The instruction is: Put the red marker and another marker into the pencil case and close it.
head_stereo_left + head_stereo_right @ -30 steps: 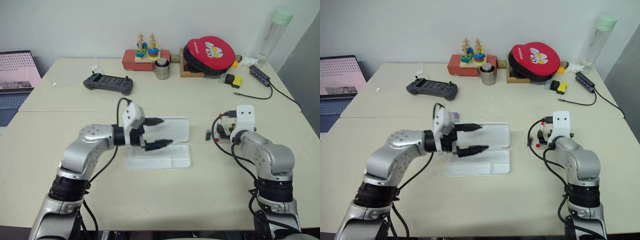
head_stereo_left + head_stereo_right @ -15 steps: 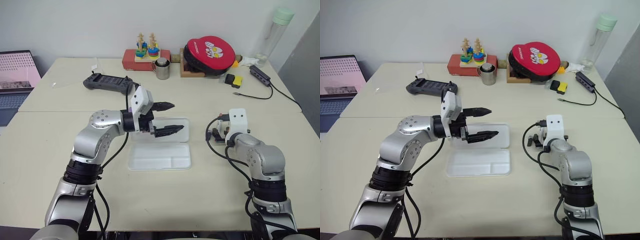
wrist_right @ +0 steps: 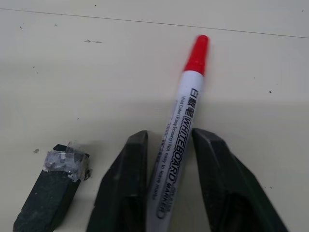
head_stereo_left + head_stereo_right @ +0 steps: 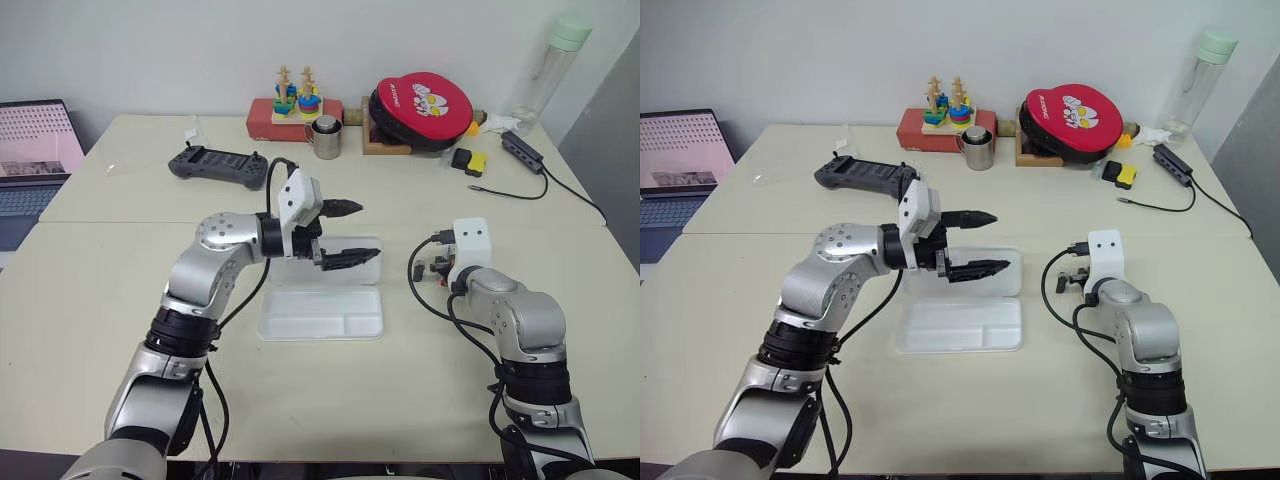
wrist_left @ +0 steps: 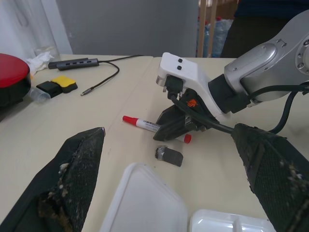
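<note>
My right gripper should move the red marker to the pencil case's tray [image 4: 320, 312] before it lets go. The marker is outside the tray, so it would miss if I opened now.
The pencil case [image 4: 320, 318] lies open in the middle of the table, a flat white tray with its lid [image 4: 352, 272] folded back. My left gripper [image 4: 365, 232] hovers over the lid, pointing right, open and empty. To the right of the case the red marker [image 3: 186, 104] lies on the table, white barrel with a red cap. My right gripper [image 3: 170, 137] reaches down onto it, fingers [image 3: 128, 164] still closing on either side of the barrel. In the left wrist view the red marker [image 5: 145, 124] sticks out from under that gripper. Another marker is out of view.
A small dark grey stub [image 3: 53, 186] lies on the table beside the right gripper. At the back stand a game controller [image 4: 217, 165], a metal cup [image 4: 323, 138], a red box with a ring toy [image 4: 295, 110], a red pad [image 4: 420, 100], a bottle [image 4: 545, 65] and a cabled hub [image 4: 520, 150]. A laptop [image 4: 30, 150] sits far left.
My left gripper rose from above the case tray and swung right, over the lid, staying open. My right gripper began closing its fingers around the red marker.
</note>
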Tool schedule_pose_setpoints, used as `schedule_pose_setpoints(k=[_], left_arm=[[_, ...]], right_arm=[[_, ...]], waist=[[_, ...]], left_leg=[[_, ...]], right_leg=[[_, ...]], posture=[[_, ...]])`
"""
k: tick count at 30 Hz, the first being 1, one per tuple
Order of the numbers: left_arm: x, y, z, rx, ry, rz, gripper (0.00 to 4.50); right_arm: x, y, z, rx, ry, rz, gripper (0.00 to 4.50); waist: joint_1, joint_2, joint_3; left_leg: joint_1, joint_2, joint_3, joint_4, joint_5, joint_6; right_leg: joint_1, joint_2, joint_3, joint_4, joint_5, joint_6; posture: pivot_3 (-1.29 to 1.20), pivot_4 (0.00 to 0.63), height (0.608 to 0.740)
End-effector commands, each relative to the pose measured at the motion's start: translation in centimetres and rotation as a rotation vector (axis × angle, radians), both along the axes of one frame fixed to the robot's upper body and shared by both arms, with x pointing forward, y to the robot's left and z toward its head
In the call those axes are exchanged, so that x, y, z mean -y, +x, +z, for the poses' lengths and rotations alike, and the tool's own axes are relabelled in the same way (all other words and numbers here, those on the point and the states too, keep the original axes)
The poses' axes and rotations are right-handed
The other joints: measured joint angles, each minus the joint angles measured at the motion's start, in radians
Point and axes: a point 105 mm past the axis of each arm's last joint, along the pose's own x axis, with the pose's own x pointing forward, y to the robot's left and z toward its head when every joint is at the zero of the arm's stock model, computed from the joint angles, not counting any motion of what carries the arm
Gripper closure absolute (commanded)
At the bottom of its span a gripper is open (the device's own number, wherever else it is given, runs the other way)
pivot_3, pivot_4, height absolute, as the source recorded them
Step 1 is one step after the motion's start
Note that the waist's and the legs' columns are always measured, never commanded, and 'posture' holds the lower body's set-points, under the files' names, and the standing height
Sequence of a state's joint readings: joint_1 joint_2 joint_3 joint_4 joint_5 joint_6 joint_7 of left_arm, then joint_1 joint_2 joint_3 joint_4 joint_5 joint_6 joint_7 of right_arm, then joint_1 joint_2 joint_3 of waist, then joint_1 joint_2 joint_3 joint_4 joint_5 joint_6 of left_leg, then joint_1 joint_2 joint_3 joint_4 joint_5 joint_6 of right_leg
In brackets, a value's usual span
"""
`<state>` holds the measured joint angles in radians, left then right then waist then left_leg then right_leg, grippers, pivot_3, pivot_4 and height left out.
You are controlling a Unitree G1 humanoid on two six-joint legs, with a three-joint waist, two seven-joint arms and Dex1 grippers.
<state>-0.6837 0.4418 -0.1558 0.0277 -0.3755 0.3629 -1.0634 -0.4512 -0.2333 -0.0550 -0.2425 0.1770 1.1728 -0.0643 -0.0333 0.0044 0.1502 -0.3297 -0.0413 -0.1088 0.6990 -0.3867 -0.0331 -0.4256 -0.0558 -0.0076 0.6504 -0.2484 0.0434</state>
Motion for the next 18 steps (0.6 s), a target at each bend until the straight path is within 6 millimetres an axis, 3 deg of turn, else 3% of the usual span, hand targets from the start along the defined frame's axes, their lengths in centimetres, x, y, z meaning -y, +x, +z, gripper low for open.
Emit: schedule_pose_setpoints(k=[1,3,5,7,11,13,18], left_arm=[[0.3,-0.2,1.0,0.047,-0.009,-0.017,0.00],[0.1,-0.2,1.0,0.042,-0.015,-0.009,0.00],[-0.3,-0.3,1.3,0.035,-0.035,0.001,0.00],[-1.4,-0.4,1.9,0.015,-0.074,0.035,0.00],[-4.3,-0.5,2.6,-0.003,-0.100,0.116,0.00],[-5.3,-0.7,2.7,-0.006,-0.097,0.144,0.00],[-8.6,-1.9,1.7,-0.032,-0.059,0.234,0.00]], right_arm=[[0.7,0.0,1.4,0.065,0.030,-0.035,4.15],[0.9,0.3,2.5,0.120,0.052,-0.029,4.22],[1.1,0.7,5.1,0.229,0.050,0.024,4.22],[0.2,0.6,8.7,0.368,-0.003,0.175,4.22],[-2.8,-1.1,13.8,0.547,-0.036,0.536,4.22],[-4.4,-2.2,14.5,0.554,-0.048,0.705,4.22],[-7.9,-4.2,11.8,0.392,-0.163,1.149,4.22]], waist=[[0.000,0.000,0.000],[0.000,0.000,0.000],[0.000,0.000,0.000],[-0.001,0.000,0.000],[-0.014,0.001,0.001],[-0.020,0.001,0.001],[-0.021,0.001,0.001]], left_leg=[[0.000,0.000,0.000,0.000,0.000,0.000],[0.000,0.000,0.000,0.000,0.000,0.000],[0.000,0.000,0.000,0.000,0.000,0.000],[0.000,0.000,0.000,0.000,0.000,0.000],[0.000,0.001,0.001,-0.001,0.000,0.000],[0.001,0.001,-0.001,-0.001,0.000,0.000],[0.001,0.001,-0.002,-0.001,0.000,0.000]], right_leg=[[0.000,0.000,0.000,0.000,0.000,0.000],[0.000,0.000,0.000,0.000,0.000,0.000],[0.000,0.000,0.000,0.000,0.000,0.000],[0.000,0.000,0.000,0.000,0.000,0.000],[-0.001,0.000,0.000,-0.001,0.000,0.000],[0.000,0.000,0.000,-0.001,0.000,0.000],[0.001,-0.001,0.000,-0.002,0.000,0.000]], posture=[[0.00,0.150,0.740],[0.00,0.150,0.740],[0.00,0.150,0.740],[0.00,0.150,0.740],[0.00,0.150,0.740],[0.00,0.150,0.740],[0.00,0.150,0.740]])
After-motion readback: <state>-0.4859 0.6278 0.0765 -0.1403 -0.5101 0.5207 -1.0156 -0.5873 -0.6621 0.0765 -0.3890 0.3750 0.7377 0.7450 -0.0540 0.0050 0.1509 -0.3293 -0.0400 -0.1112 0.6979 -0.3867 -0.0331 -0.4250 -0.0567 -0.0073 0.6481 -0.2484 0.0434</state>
